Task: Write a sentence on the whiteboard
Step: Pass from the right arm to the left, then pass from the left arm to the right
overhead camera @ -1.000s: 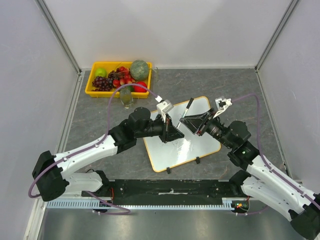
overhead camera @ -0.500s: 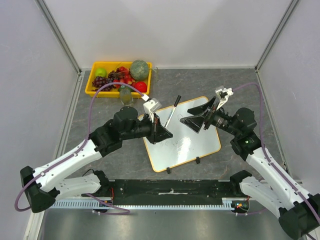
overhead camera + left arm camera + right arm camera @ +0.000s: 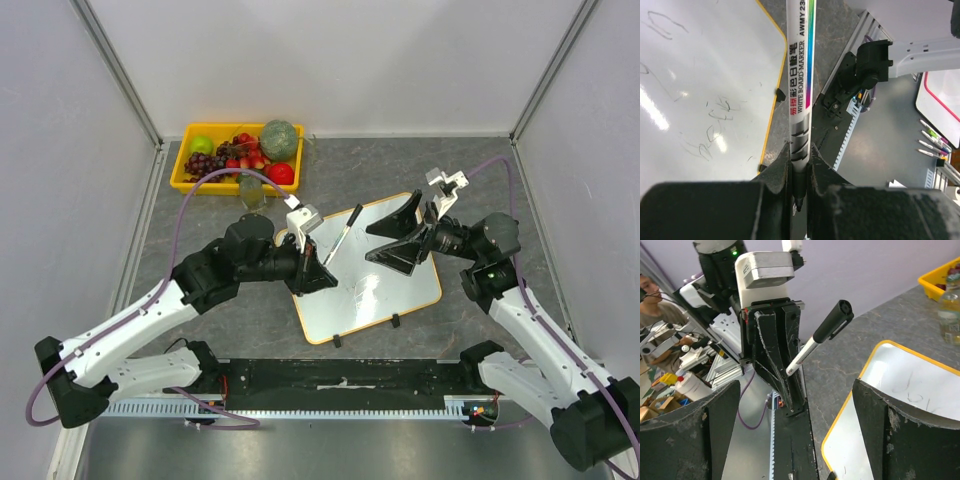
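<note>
The right gripper reaches the whiteboard marker (image 3: 340, 235) next and grabs its black end opposite the left gripper, which leaves the nib free to write.
The whiteboard (image 3: 405, 290) with its orange-yellow frame lies flat between the arms. Faint dark strokes of the sentence (image 3: 362, 290) show on it, and more plainly in the left wrist view (image 3: 715, 135). My left gripper (image 3: 318, 272) is shut on a white whiteboard marker (image 3: 340, 235) over the board's left edge. The marker (image 3: 800, 75) stands straight out from between the jaws, its dark nib back inside them. My right gripper (image 3: 393, 238) hovers wide open over the board's far part, nothing between its fingers (image 3: 905, 440). It faces the left gripper and the marker (image 3: 817, 340).
A yellow tray (image 3: 185, 183) of fruit sits at the back left, with a small bottle (image 3: 252, 195) just in front of it. Two black clips (image 3: 397, 320) stick out from the board's near edge. The arm bases stand on a black rail (image 3: 340, 372).
My right gripper has opened wide and drawn back to the right. My left arm has carried the marker leftward, from the board's middle to its left edge.
</note>
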Robot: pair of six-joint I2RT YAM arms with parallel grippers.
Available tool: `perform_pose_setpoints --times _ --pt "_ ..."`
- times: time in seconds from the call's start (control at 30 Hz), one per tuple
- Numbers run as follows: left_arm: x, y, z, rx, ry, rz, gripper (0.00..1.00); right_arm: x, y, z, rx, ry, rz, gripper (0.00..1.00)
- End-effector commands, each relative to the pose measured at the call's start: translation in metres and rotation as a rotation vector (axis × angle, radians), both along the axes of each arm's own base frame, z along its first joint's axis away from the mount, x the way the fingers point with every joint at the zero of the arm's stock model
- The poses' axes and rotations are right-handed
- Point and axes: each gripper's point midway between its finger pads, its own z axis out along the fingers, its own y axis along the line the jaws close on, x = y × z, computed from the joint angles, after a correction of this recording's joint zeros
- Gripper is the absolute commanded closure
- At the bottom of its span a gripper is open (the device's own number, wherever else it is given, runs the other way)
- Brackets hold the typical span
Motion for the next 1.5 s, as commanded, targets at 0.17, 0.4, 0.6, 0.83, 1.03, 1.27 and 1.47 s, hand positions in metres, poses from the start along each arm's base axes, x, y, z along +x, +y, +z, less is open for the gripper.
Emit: perform_pose_setpoints --times 0.17,0.4,0.6,0.83,1.03,1.27,1.47 --pt "-0.038 -0.013 0.032 -0.056 -0.029 -0.314 0.98 -0.022 0.002 0.037 0.062 -0.086 0.155 0.05" --pt "-0.043 -0.023 0.032 -0.050 -0.009 -0.399 0.98 -0.041 0.009 0.044 0.094 -0.078 0.261 0.15" --pt "-0.039 -0.028 0.034 -0.047 -0.017 -0.406 0.98 -0.054 0.016 0.038 0.076 -0.071 0.323 0.37" --pt "-0.041 -0.030 0.035 -0.048 -0.010 -0.428 0.98 -0.060 0.023 0.029 0.042 -0.073 0.352 0.57" --pt "-0.040 -0.030 0.035 -0.047 -0.011 -0.426 0.98 -0.056 0.026 0.023 0.010 -0.053 0.341 1.00" --pt "-0.027 -0.025 0.036 -0.026 -0.044 -0.318 0.47 -0.047 0.027 0.014 -0.044 -0.078 0.283 1.00" --pt "0.014 0.001 0.008 0.067 -0.040 0.005 0.07 -0.011 0.024 -0.008 -0.173 -0.068 0.072 1.00"
